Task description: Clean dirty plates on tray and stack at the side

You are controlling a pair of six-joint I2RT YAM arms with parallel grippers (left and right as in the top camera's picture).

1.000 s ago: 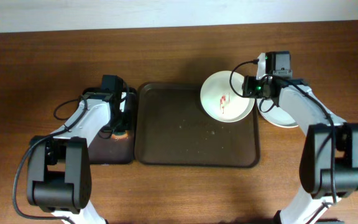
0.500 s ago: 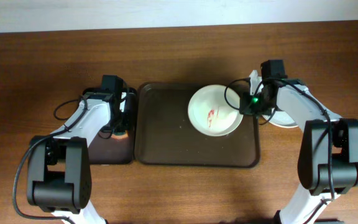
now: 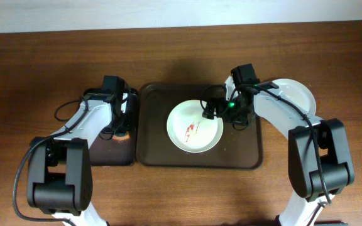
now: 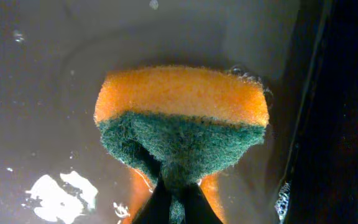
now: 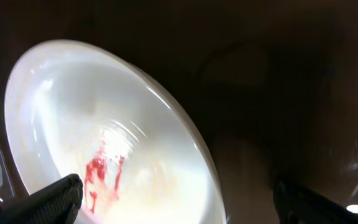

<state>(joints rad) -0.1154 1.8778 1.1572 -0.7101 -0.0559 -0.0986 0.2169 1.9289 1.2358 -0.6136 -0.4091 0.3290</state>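
The right gripper pinches the white plate's rim nearest the stacking side next. That leaves the red smear open for cleaning and stacking.
A white plate [image 3: 195,127] with a red smear lies in the middle of the dark brown tray [image 3: 162,154]. My right gripper [image 3: 220,112] is at the plate's far right rim. In the right wrist view its fingers [image 5: 179,202] are wide open, with the rim of the plate [image 5: 104,118] between them. My left gripper [image 3: 122,122] is shut on the green-orange sponge [image 4: 179,118]. It pinches the sponge's green side [image 4: 173,208] over the black tray [image 3: 105,150]. Another white plate [image 3: 297,94] lies on the bare tabletop to the right of the tray, partly hidden by my right arm.
The black tray's floor [image 4: 42,93] is wet, with patches of white foam [image 4: 58,196]. Small crumbs or drops dot the brown tray's floor [image 3: 231,147]. Cables loop over both wrists. The wall edge runs along the back of the table.
The smeared plate has moved from the brown tray's far right corner to its middle, together with my right gripper. The left arm and sponge have not moved.
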